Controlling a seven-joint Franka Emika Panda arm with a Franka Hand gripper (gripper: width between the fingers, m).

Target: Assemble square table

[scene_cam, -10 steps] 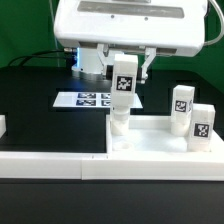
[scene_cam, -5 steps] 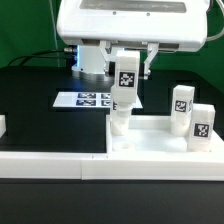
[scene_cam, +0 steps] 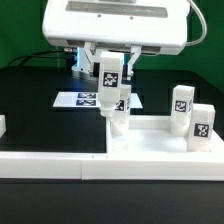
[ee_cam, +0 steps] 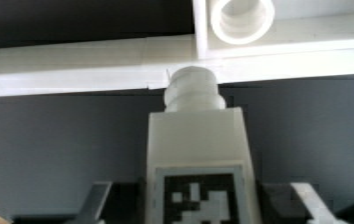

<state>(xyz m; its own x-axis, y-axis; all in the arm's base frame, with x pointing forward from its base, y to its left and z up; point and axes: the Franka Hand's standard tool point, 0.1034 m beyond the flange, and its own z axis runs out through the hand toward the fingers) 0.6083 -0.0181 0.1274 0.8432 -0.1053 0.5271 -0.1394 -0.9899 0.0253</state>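
My gripper should lower the leg about 6 cm to the round corner socket (ee_cam: 245, 20) before it opens. The end of the leg is still short of that socket.
My gripper (scene_cam: 110, 68) is shut on a white tagged leg (scene_cam: 111, 90) and holds it nearly upright. The leg's lower end is in the air by the left edge of the white square tabletop (scene_cam: 150, 140). In the wrist view the leg (ee_cam: 197, 130) runs out from between my fingers (ee_cam: 106, 202), and its rounded tip shows at the tabletop's rim (ee_cam: 85, 75). A round corner socket (ee_cam: 245, 20) shows a little beyond and to one side of the tip. Two more tagged legs (scene_cam: 181, 100) (scene_cam: 202, 123) stand at the tabletop's right.
The marker board (scene_cam: 85, 100) lies flat on the black table behind the tabletop. A long low white barrier wall (scene_cam: 55, 166) runs along the front. A small white part (scene_cam: 2, 126) shows at the exterior view's left edge.
My gripper has moved to the exterior view's left with the leg. The leg has stayed nearly upright, and its lower end has moved left too.
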